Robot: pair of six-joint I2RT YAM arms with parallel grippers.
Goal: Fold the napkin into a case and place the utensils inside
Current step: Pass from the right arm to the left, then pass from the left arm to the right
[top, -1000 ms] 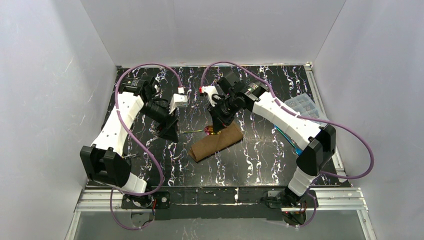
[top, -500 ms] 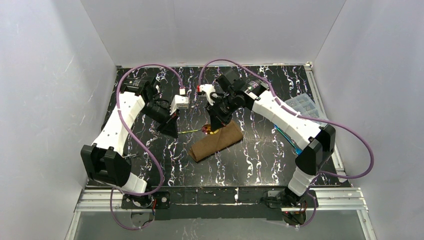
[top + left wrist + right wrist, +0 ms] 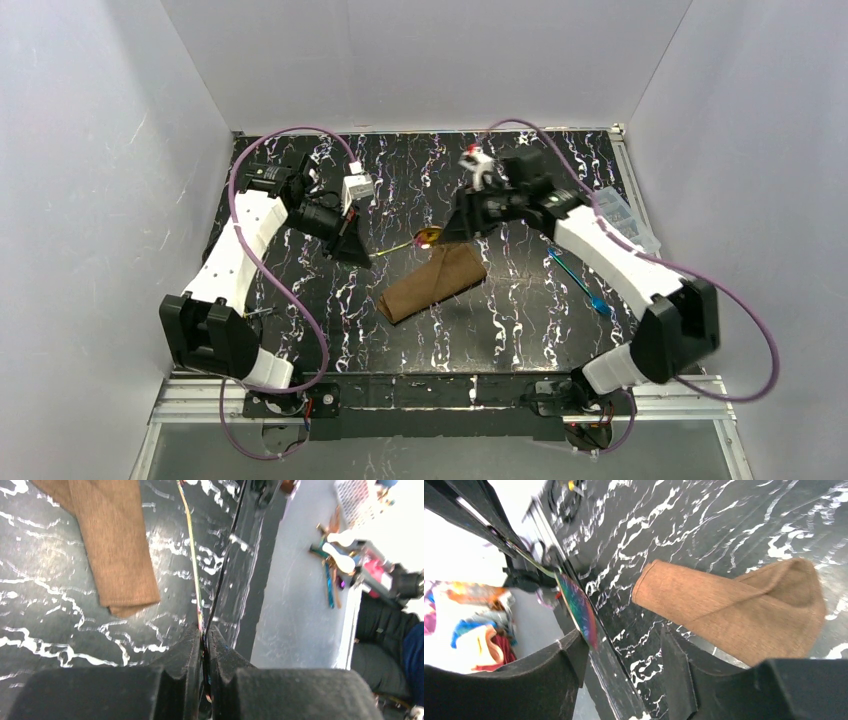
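The handle of the iridescent utensil will stay free to slide inside the napkin case, as the robot's right gripper will next grab the utensil by its bowl.
The napkin lies folded as a narrow brown case in the middle of the black marbled table, also seen in the left wrist view and the right wrist view. A thin iridescent utensil hangs just beyond the case's far end. My left gripper is shut on its handle, and the jaws pinch the thin strip. My right gripper stands open. The utensil's bowl sits beside one finger. A blue utensil lies on the table to the right.
A clear plastic compartment box stands at the table's right edge. White walls close in the table on three sides. Purple cables loop above both arms.
My left gripper closed on the utensil's handle. My right gripper opened, let go of the bowl end and swung back to the right. The utensil now points from the left gripper toward the case.
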